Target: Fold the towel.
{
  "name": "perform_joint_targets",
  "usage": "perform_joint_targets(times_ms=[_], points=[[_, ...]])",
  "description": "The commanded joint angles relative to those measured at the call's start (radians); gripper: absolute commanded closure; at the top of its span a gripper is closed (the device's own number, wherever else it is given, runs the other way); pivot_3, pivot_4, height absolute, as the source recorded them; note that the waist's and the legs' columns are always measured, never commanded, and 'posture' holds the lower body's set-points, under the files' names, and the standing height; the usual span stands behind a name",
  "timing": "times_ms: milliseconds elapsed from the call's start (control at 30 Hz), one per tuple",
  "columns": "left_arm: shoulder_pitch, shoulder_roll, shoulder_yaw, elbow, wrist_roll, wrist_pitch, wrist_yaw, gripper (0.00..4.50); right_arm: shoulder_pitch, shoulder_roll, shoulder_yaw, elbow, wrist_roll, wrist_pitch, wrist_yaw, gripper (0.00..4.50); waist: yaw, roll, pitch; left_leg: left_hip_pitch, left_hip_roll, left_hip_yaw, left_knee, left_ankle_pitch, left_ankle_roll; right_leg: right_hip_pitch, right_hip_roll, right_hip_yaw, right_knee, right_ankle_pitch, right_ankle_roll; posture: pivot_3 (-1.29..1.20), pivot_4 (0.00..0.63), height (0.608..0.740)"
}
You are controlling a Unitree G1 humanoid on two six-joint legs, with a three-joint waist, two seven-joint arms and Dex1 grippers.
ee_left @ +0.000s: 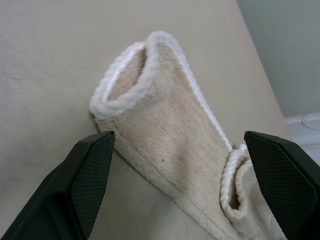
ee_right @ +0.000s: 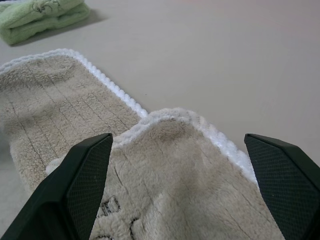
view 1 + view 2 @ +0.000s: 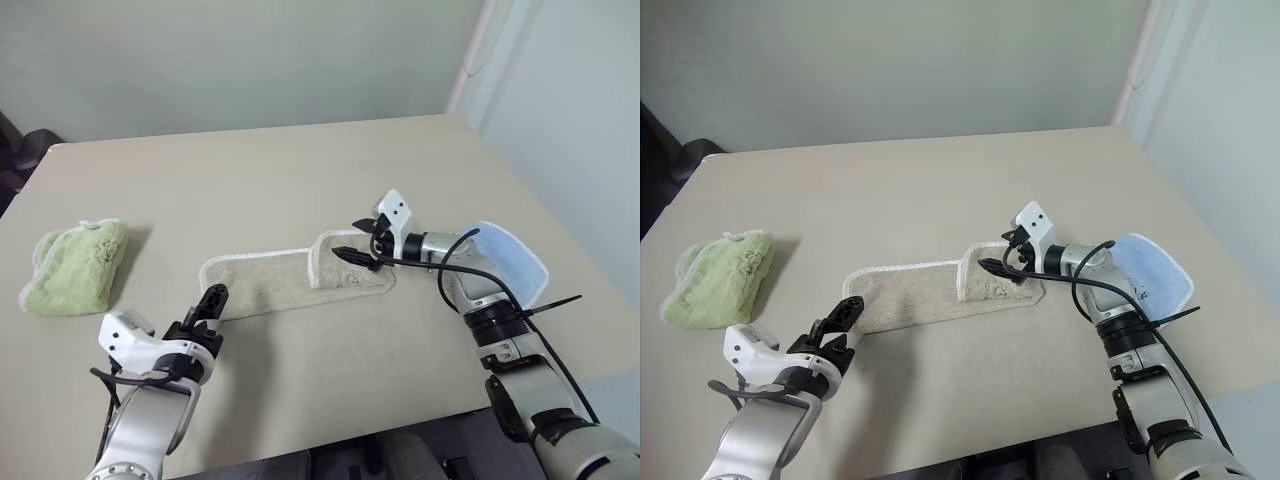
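Observation:
The left gripper grabs the beige towel by its curled corded end (image 3: 208, 275) next, to fold it onto its folded end (image 3: 335, 265).
The towel (image 3: 270, 283) is a beige terry strip with white corded edging, lying flat across the middle of the table. Its right end (image 3: 345, 262) is folded back over itself, with faint embroidery showing there (image 2: 115, 210). My right gripper (image 3: 350, 238) hovers just over that folded end, open, with nothing between its fingers (image 2: 80, 185). Just short of the towel's left end (image 1: 150, 100), where the edge curls up, my left gripper (image 3: 208, 318) is low and open and points along the strip. Neither gripper holds the cloth.
A light green folded towel (image 3: 75, 265) lies at the table's left. A light blue folded towel (image 3: 510, 255) sits at the right edge under my right arm. The beige table (image 3: 300, 170) stretches bare behind the strip; its near edge (image 3: 330, 435) is close.

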Motion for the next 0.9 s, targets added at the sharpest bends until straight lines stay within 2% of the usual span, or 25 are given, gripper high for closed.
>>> perform_joint_targets(times_ms=[33,167,400,900], points=[[-0.007,0.007,-0.009,-0.012,-0.026,-0.044,0.016,0.0,-0.015,0.0,-0.009,-0.029,-0.004,-0.012,0.002,0.04,0.0,0.0,0.0,0.0,0.0,0.0,0.0,0.0,0.0,0.0,0.0,0.0,0.0,0.0,0.0,0.0,0.15,0.74],[-0.026,-0.004,-0.025,0.004,-0.042,-0.079,0.057,0.0,-0.004,-0.001,-0.012,-0.038,-0.007,-0.009,-0.004,0.04,0.0,0.0,0.0,0.0,0.0,0.0,0.0,-0.004,-0.006,0.0,0.0,0.0,0.0,0.0,0.0,0.0,0.15,0.74],[-0.075,-0.002,-0.043,0.05,-0.034,-0.115,0.147,0.0,0.016,-0.004,-0.018,-0.056,-0.009,0.003,-0.018,0.04,0.0,0.0,0.0,0.001,0.0,0.0,0.0,-0.004,-0.006,0.001,0.0,0.0,0.0,0.0,0.0,0.0,0.15,0.74],[-0.13,0.036,-0.054,0.144,0.024,-0.102,0.162,0.0,0.023,-0.003,-0.014,-0.053,-0.014,0.004,-0.031,0.04,-0.001,0.001,0.001,0.002,0.0,0.0,0.0,-0.004,-0.006,0.001,0.0,0.0,0.0,0.0,0.0,0.0,0.15,0.74]])
